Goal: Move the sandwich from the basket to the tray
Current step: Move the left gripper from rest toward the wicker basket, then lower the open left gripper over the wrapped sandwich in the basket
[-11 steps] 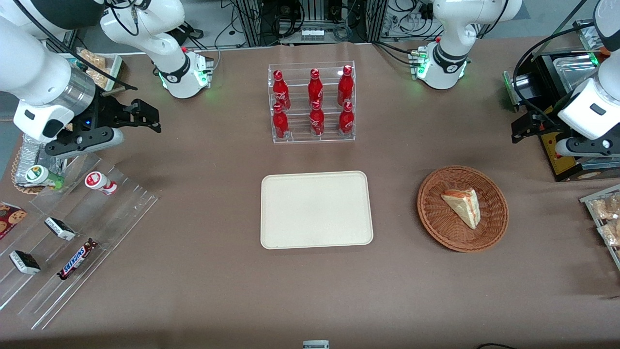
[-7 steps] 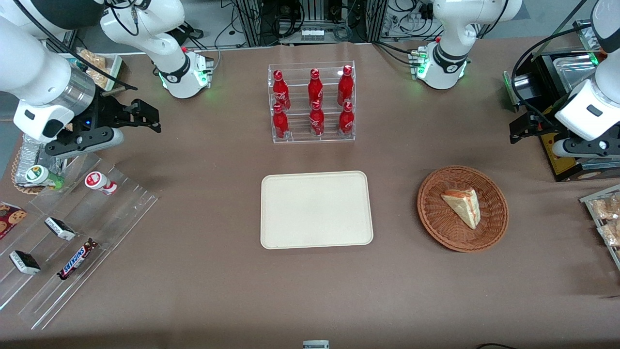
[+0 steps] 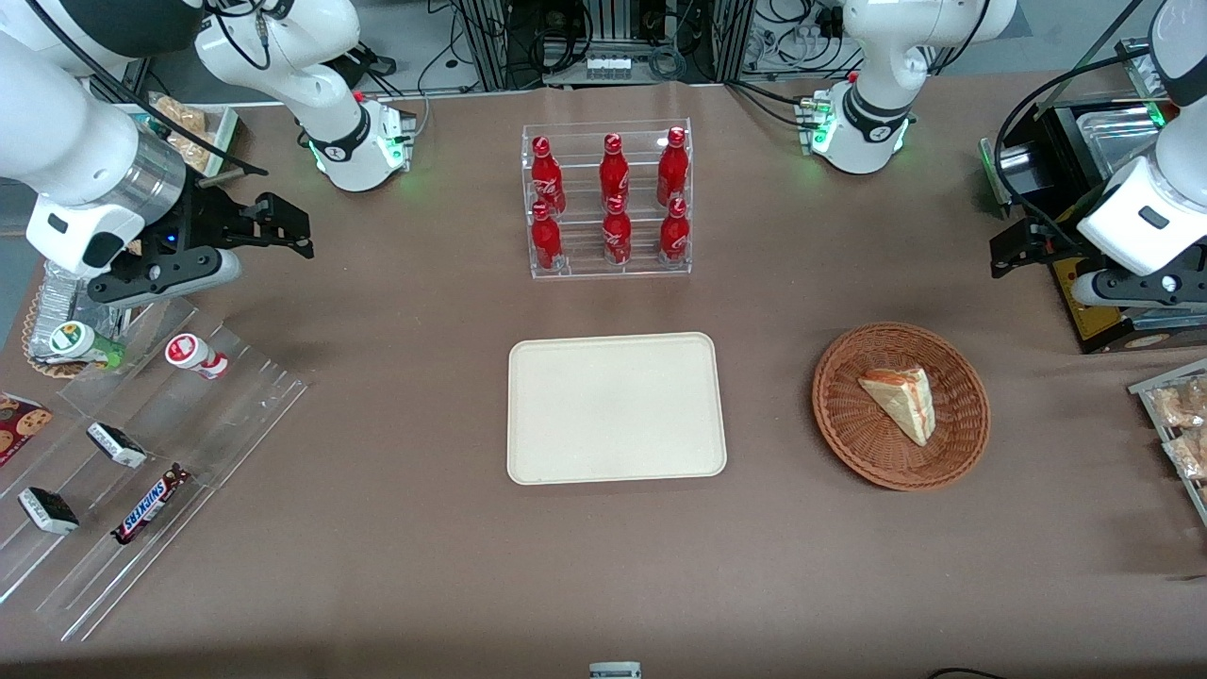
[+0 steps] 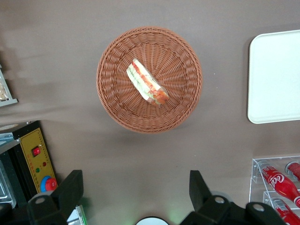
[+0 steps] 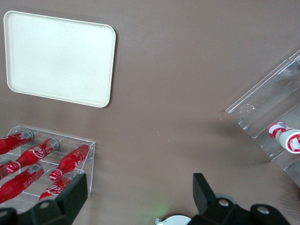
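The sandwich is long along its cut side but thin across the layers, so the left gripper will grab it by its flat bread sides next.
The sandwich, a pale wedge with red and green filling, lies in the round wicker basket toward the working arm's end of the table. The cream tray sits bare at the table's middle, beside the basket. My left gripper hovers high above the table, farther from the front camera than the basket and apart from it. It is open, with nothing between its fingers.
A clear rack of red bottles stands farther back than the tray. A black box with a yellow panel and packaged pastries lie near the working arm. An acrylic snack rack is at the parked arm's end.
My left gripper has hardly moved. The sandwich, basket and tray have not moved.
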{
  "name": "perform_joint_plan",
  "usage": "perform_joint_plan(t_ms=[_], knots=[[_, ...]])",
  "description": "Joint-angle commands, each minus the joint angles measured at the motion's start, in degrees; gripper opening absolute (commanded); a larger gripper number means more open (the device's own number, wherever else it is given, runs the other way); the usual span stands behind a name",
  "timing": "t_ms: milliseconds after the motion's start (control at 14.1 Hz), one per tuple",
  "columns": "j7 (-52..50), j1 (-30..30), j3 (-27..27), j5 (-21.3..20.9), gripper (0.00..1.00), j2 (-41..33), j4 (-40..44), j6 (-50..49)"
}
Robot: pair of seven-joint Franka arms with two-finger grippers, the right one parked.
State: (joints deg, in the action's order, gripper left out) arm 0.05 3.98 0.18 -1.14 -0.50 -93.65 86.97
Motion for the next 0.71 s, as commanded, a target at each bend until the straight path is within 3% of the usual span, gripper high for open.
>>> perform_joint_plan(t_ms=[0,283,638], knots=[[0.39,0.06,-0.27,-1.06,1.0,0.32,-1.17,-0.31],[0.39,0.06,-0.27,-1.14,1.0,4.09,-4.94,5.21],[0.3,-0.37,0.08,-1.32,1.0,5.06,-19.52,24.88]])
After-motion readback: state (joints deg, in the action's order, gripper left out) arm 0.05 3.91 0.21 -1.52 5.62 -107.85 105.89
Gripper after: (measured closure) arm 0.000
